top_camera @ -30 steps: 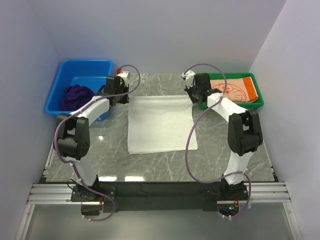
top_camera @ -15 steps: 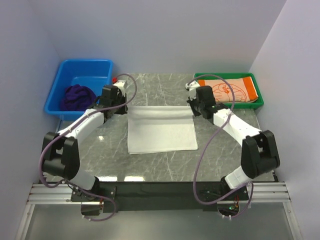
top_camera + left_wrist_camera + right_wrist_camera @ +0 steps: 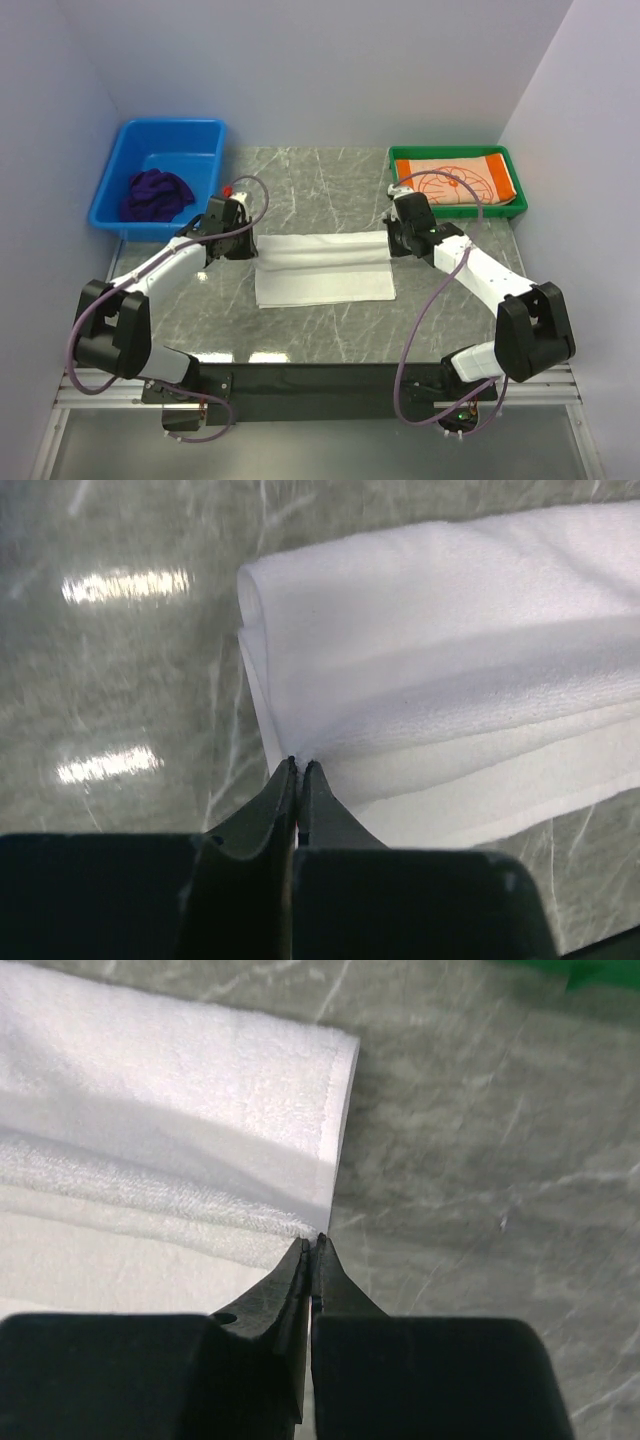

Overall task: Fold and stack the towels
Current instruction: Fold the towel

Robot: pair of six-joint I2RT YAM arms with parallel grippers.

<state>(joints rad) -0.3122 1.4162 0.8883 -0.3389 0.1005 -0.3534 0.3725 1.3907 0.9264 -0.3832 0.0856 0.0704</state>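
The towel's far corner would drop short of the towel's front edge if I opened now. My left gripper should move the corner toward that edge first.
The white towel (image 3: 322, 272) lies mid-table, its far part rolled over toward the front. My left gripper (image 3: 243, 243) is shut, pinching the towel's left far corner; in the left wrist view the gripper (image 3: 298, 764) nips the edge of the doubled white towel (image 3: 450, 630). My right gripper (image 3: 393, 240) is shut on the right far corner, and the right wrist view has the gripper (image 3: 313, 1241) at the hem of the white towel (image 3: 150, 1090). The purple towel (image 3: 155, 192) is bunched in the blue bin. The orange towel (image 3: 458, 180) lies flat in the green tray.
The blue bin (image 3: 170, 127) stands at the back left and the green tray (image 3: 452, 151) at the back right. Grey marble table (image 3: 330, 325) shows in front of the towel. Purple cables loop from both arms.
Both grippers have pulled the towel's far edge toward the near side, laying it over the rest. The visible towel has grown much shorter front to back.
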